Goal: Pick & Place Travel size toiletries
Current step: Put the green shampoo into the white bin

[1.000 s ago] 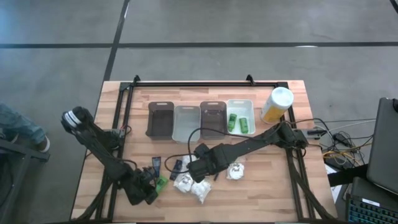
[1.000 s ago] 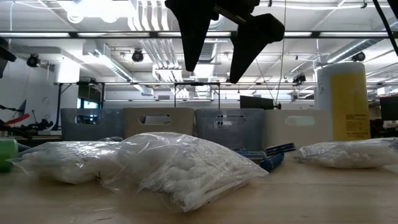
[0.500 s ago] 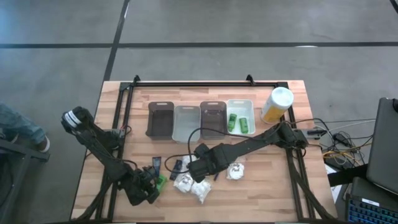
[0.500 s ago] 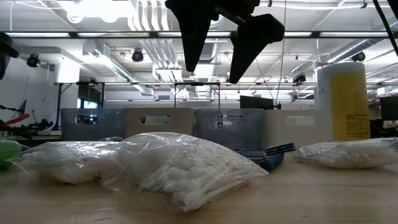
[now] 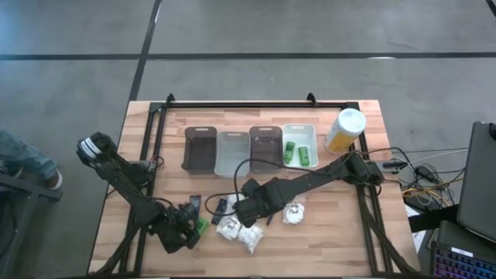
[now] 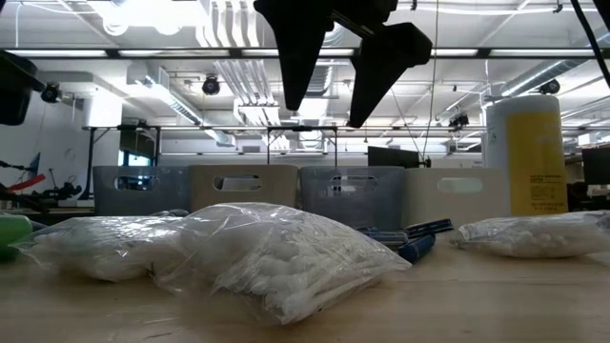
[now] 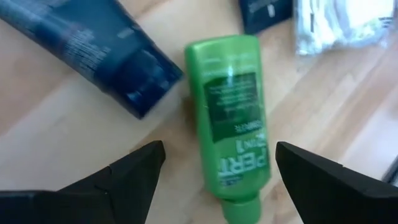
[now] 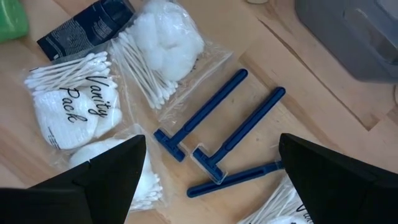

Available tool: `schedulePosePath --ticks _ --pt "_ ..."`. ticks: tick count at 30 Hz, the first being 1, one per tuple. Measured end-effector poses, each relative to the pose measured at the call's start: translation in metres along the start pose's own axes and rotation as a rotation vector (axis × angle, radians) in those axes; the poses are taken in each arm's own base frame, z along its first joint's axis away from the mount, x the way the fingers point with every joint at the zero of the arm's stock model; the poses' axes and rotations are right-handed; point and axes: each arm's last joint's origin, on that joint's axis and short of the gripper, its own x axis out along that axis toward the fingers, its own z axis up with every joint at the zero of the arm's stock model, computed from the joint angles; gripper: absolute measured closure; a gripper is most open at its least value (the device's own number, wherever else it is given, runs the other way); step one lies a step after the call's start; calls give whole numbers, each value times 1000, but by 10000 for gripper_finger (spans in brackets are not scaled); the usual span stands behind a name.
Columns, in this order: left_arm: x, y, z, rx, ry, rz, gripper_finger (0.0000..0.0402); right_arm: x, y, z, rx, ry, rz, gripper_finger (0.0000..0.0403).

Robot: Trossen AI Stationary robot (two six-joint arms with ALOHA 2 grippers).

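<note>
I will grab the green bottle by its cap end point(image 5: 198, 231) with my left gripper next, so that I can then sort the travel shampoo into a bin point(image 5: 300, 145).
A bright green bottle point(image 7: 233, 124) lies flat on the wood near the table's front left point(image 5: 201, 226). My left gripper point(image 7: 217, 180) is open just above it, one finger on either side of its cap end, touching nothing. Beside the bottle lie two dark blue tubes point(image 7: 93, 50) point(image 5: 219, 208). My right gripper point(image 8: 214, 180) hangs open well above three blue razors point(image 8: 236, 137) and white plastic-wrapped packets point(image 8: 74, 109) point(image 5: 249, 239) at the table's middle front. In the low view its fingers point(image 6: 300, 57) are high over the packets point(image 6: 276, 252).
Four bins stand in a row at the table's far middle point(image 5: 199, 147); the white one point(image 5: 311, 132) holds two green bottles point(image 5: 298, 153). A yellow canister with a white lid point(image 5: 345, 130) stands to their right. Another packet point(image 5: 293, 213) lies right of my right gripper.
My left gripper has tipped a little over the green bottle, and part of its dark body has come into the low view at the left edge. The bottle has shifted and turned a little, and the other items lie where they were.
</note>
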Motion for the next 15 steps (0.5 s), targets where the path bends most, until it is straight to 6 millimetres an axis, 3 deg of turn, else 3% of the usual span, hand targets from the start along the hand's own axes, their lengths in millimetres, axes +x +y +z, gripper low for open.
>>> schedulePosePath --ticks 9,15 --pt "0 5 1 34 -10 44 79 1 -1 3 0 -4 -4 39" --pt "9 7 -1 152 -2 85 79 1 -2 3 0 -4 -4 39"
